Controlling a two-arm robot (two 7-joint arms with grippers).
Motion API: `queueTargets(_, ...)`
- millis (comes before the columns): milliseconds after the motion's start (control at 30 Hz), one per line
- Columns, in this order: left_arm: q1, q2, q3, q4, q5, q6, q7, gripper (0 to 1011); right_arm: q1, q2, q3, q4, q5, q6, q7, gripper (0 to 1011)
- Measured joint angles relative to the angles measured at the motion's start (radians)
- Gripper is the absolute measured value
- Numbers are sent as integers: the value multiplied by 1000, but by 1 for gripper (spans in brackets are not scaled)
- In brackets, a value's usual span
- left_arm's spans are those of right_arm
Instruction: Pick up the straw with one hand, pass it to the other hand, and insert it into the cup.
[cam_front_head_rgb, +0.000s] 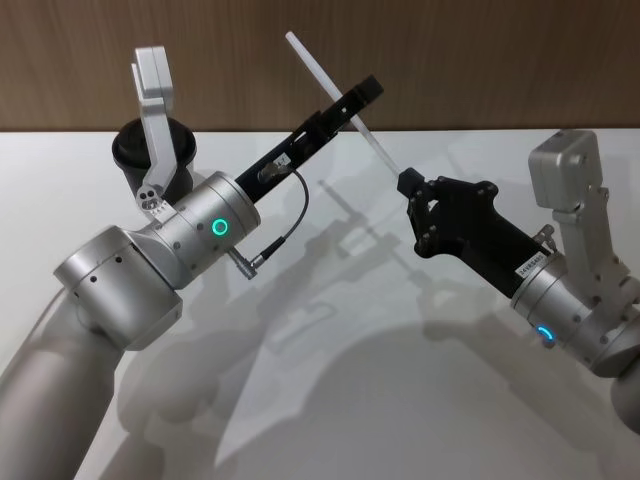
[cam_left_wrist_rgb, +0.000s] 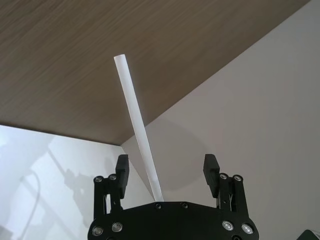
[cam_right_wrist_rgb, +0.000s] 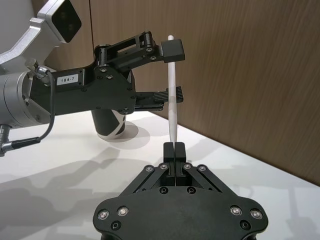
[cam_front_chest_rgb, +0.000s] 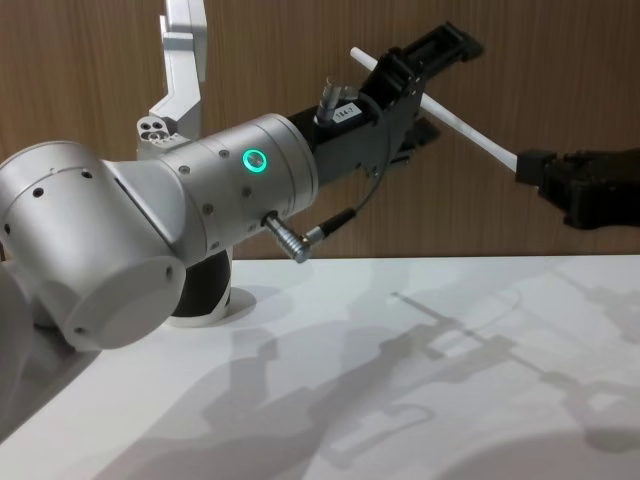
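The straw's end should stay free so that it can go into the cup (cam_front_head_rgb: 128, 150). My left gripper needs to grip the straw by its middle (cam_front_head_rgb: 350, 116) next.
The white straw (cam_front_head_rgb: 340, 95) hangs tilted in the air above the table. My right gripper (cam_front_head_rgb: 405, 182) is shut on its lower end, seen close up in the right wrist view with the right gripper (cam_right_wrist_rgb: 173, 146) pinching the straw (cam_right_wrist_rgb: 172, 120). My left gripper (cam_front_head_rgb: 347, 110) is open and straddles the straw's middle; the left wrist view has the straw (cam_left_wrist_rgb: 132, 110) running between the spread fingers of the left gripper (cam_left_wrist_rgb: 166, 167) without a clear touch. The black cup (cam_front_head_rgb: 128, 150) stands at the table's far left, partly hidden behind my left arm.
A thin black cable with a silver plug (cam_front_head_rgb: 258, 258) hangs from my left wrist. A wooden wall (cam_front_head_rgb: 480, 60) closes off the back of the white table (cam_front_head_rgb: 350, 380). The cup (cam_right_wrist_rgb: 110, 125) stands close to that wall.
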Motion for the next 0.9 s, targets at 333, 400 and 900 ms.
queueTargets(333,-4,-5,2,9,-6,-4,1,702,0,0,0,0,0,0,0,9)
queueTargets(400,-5,-6,2,9,-7,-5,1,646,0,0,0,0,0,0,0,9)
queueTargets(900,-7,-9,3,14,-10,-8,1,153,0,0,0,0,0,0,0,9)
